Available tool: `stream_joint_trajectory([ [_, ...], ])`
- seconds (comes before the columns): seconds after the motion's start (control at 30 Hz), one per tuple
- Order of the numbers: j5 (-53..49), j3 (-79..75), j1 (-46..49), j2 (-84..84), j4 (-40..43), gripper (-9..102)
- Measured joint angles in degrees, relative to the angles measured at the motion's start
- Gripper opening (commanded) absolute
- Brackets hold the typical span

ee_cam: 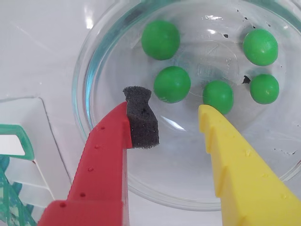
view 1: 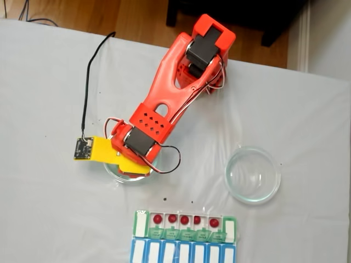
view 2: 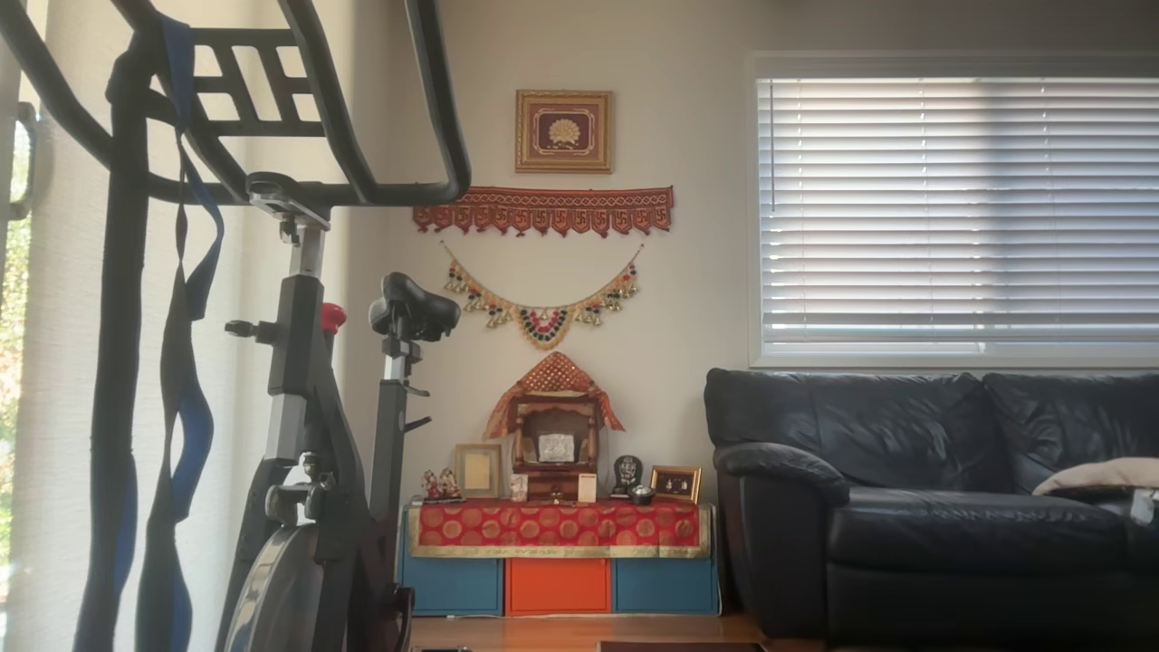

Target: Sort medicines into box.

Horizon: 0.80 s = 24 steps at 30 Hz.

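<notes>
I should next grab the green medicine ball by its round sides, so that I can sort it into the box (ee_cam: 19, 153).
In the wrist view several bright green medicines (ee_cam: 172, 84) lie in a clear glass dish (ee_cam: 101, 56). My gripper (ee_cam: 174, 117) hangs open over the dish, its red finger with a black foam pad (ee_cam: 140, 117) on the left and its yellow finger (ee_cam: 221, 132) on the right; nothing is between them. The nearest green balls sit just beyond the fingertips. In the fixed view the gripper (view 1: 131, 167) covers the left dish (view 1: 112, 171). The box (view 1: 185, 226) lies near the front edge with its green lids open and dark red medicines (view 1: 172, 218) in its compartments.
A second glass dish (view 1: 252, 175) stands to the right of the arm in the fixed view. A blue-framed row with white lids (view 1: 184, 253) lies just in front of the box. Tiny black specks (ee_cam: 245, 80) dot the dish. The other view shows a living room.
</notes>
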Motion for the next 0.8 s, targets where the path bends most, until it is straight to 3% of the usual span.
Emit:
stream_joint_trajectory([
  [0.8,-0.7,1.23,0.35,-3.52,-2.72,16],
])
